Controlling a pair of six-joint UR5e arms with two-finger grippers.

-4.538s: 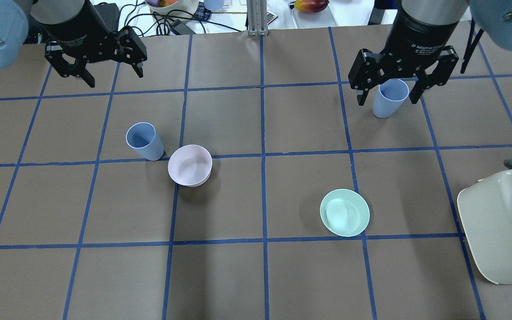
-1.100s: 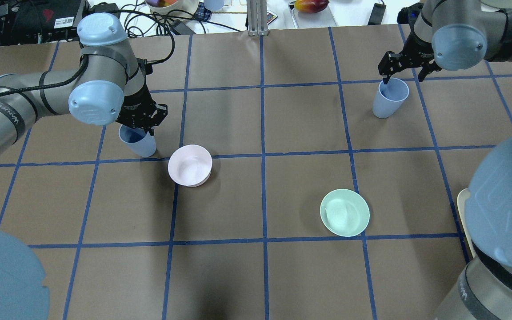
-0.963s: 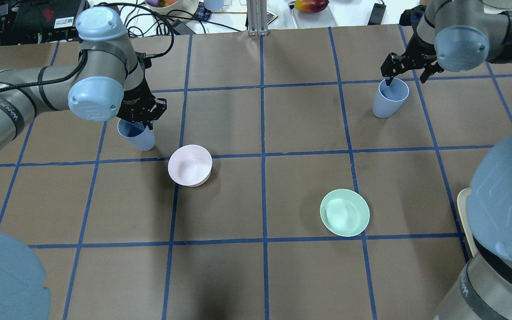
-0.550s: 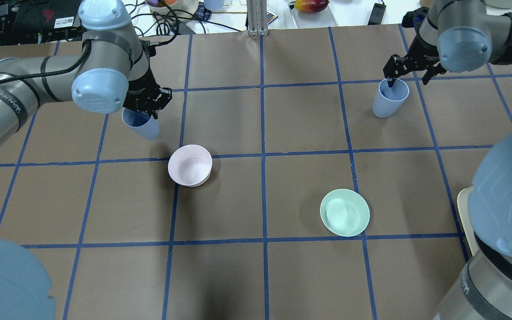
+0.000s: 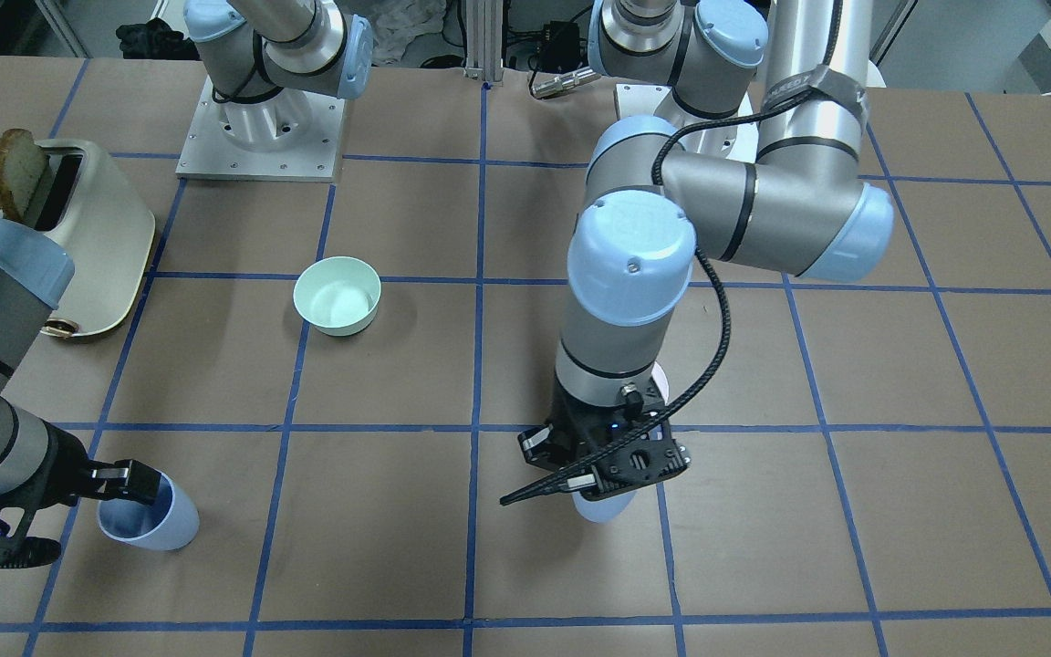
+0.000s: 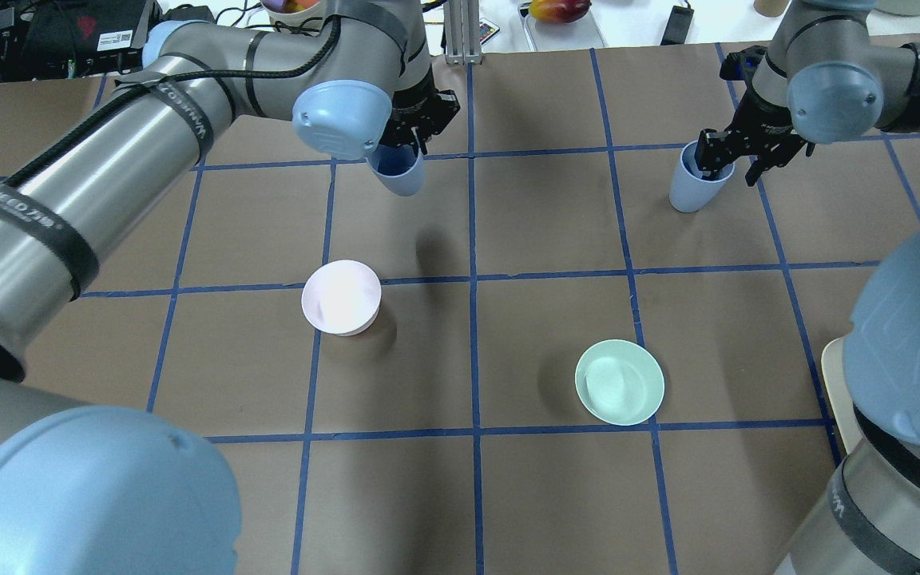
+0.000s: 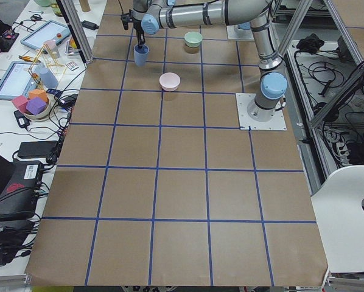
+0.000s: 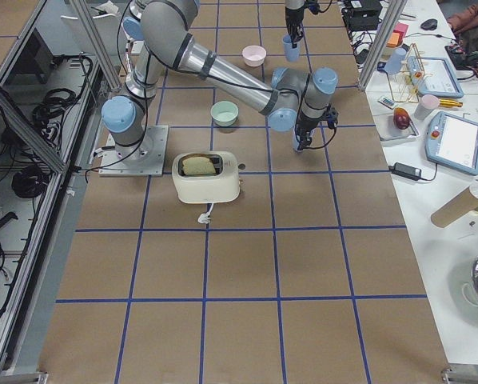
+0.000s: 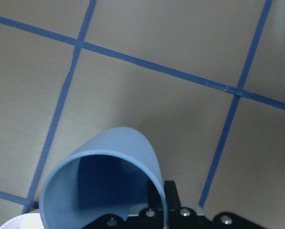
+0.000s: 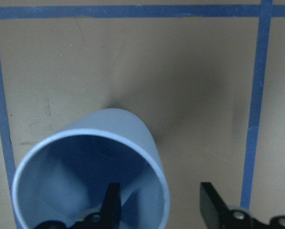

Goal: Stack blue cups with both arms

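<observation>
My right gripper picks up the upright blue cup by its rim (image 10: pixel 162 183) next, to stack the blue cups.
My left gripper (image 6: pixel 414 134) is shut on the rim of one blue cup (image 6: pixel 398 169) and holds it roughly upright above the table near the far middle. In the left wrist view the cup (image 9: pixel 109 162) hangs over bare table. It also shows in the front view (image 5: pixel 602 507) below the gripper (image 5: pixel 600 464). The other blue cup (image 6: pixel 697 182) stands upright at the far right. My right gripper (image 6: pixel 720 158) is open and straddles its rim, with one finger inside the cup (image 10: pixel 99 138) and one outside.
A pale pink bowl (image 6: pixel 341 297) sits left of centre and a mint green bowl (image 6: pixel 619 382) right of centre. A cream toaster (image 5: pixel 78 228) with toast stands at the near right edge. Clutter lies beyond the table's far edge.
My left gripper has lifted its cup off the table and carried it right and farther away, past the pink bowl. My right gripper has moved across and well down over the other cup's rim.
</observation>
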